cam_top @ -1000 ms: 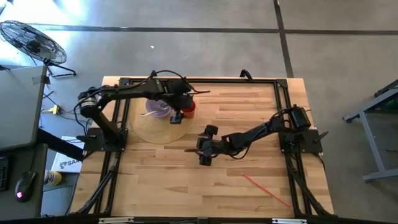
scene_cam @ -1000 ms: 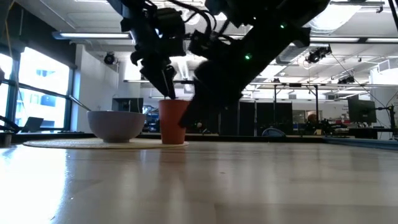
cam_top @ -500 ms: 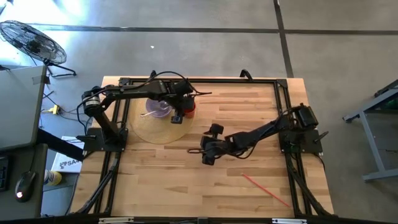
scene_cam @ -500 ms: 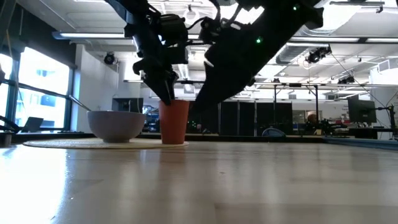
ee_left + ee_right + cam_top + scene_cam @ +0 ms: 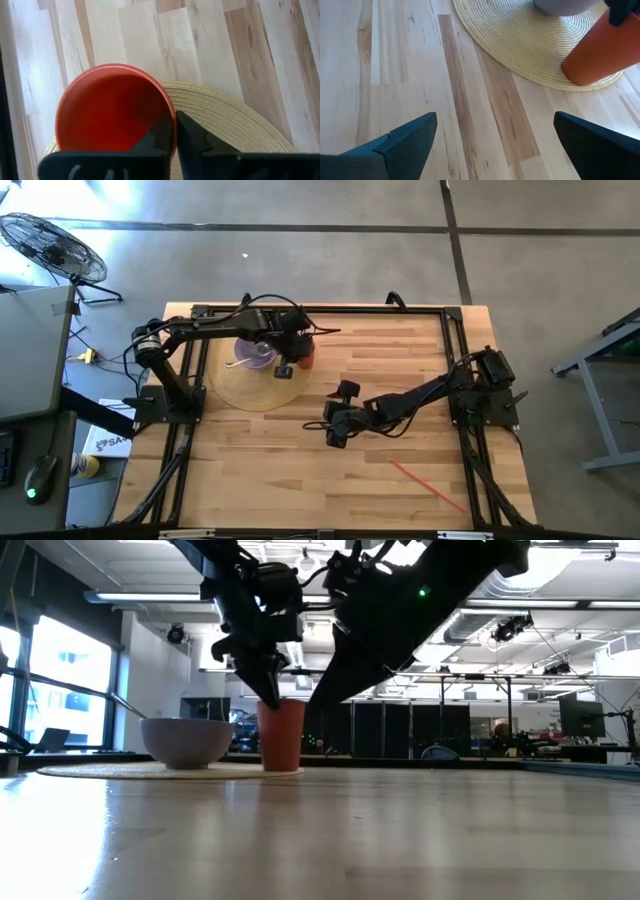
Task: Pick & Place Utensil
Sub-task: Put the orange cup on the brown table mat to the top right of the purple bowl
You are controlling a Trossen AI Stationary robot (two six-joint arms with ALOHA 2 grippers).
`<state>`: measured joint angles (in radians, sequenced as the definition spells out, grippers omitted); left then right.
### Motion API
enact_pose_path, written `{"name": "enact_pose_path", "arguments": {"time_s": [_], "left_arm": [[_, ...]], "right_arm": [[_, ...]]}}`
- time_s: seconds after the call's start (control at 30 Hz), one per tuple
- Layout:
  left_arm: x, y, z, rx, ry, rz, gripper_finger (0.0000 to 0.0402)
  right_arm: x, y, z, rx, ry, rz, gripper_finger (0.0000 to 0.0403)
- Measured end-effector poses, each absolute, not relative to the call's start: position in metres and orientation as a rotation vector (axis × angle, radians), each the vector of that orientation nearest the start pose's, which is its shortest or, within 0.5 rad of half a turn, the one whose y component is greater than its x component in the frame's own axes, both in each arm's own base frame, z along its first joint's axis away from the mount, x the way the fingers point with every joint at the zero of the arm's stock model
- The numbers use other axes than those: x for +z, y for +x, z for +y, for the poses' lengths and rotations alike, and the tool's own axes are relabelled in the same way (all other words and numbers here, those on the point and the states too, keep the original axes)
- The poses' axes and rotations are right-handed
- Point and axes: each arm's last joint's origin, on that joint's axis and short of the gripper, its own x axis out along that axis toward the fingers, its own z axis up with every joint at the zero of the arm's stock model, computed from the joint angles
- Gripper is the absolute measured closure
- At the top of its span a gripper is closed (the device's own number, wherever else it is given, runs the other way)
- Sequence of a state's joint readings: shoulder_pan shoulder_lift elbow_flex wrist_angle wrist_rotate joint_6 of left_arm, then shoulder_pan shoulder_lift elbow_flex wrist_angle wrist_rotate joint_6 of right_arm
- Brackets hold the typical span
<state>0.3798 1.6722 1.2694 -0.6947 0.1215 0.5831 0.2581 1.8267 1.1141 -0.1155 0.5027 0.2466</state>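
A wide gap separates the red cup (image 5: 303, 352) from the far bar (image 5: 355, 310), so my left gripper next moves the cup toward the bar before releasing it.
A red cup (image 5: 303, 352) stands upright on the right edge of a round woven mat (image 5: 240, 385), with my left gripper (image 5: 293, 350) shut on its rim. A pale lilac bowl (image 5: 187, 740) sits on the mat to the cup's left, and a thin handle (image 5: 125, 704) leans out of it. A thin pink stick (image 5: 425, 483) lies on the table near the front right. My right gripper (image 5: 335, 428) hovers open over the table's middle, holding nothing. My left gripper pinches the cup's rim (image 5: 173, 114) between its two fingers, one finger (image 5: 159, 134) inside the cup and the other outside. The fingers come from above, pointing down. The cup stands upright with its base (image 5: 282, 766) on the mat.
Bare wooden tabletop (image 5: 280, 470) spreads across the near half of the table. Black frame rails (image 5: 470, 470) run along the table's sides. My right arm stretches from the right edge toward the middle.
My left gripper has shut on the red cup's rim. My right gripper has drawn back a little toward the table's right edge and risen, staying open.
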Motion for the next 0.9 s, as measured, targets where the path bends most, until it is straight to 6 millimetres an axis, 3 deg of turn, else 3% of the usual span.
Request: {"name": "enact_pose_path", "arguments": {"time_s": [0.17, 0.4, 0.67, 0.8, 0.9], "left_arm": [[0.245, 0.321, 0.124, -0.078, 0.282, 1.047, 0.0393], [0.275, 0.33, 0.131, -0.008, 0.388, 0.979, 0.0395], [0.32, 0.315, 0.18, 0.18, 0.333, 0.893, 0.0394], [0.322, 0.296, 0.209, 0.27, 0.219, 0.899, 0.0394], [0.31, 0.283, 0.223, 0.293, 0.161, 0.945, 0.0394]], "right_arm": [[0.176, 0.366, 0.082, -0.321, -0.076, 0.734, 0.0006], [0.176, 0.366, 0.082, -0.321, -0.076, 0.734, 0.0006], [0.176, 0.366, 0.082, -0.321, -0.075, 0.733, 0.0006], [0.176, 0.366, 0.082, -0.319, -0.071, 0.728, 0.0006], [0.176, 0.366, 0.082, -0.318, -0.071, 0.728, 0.0006]]}}
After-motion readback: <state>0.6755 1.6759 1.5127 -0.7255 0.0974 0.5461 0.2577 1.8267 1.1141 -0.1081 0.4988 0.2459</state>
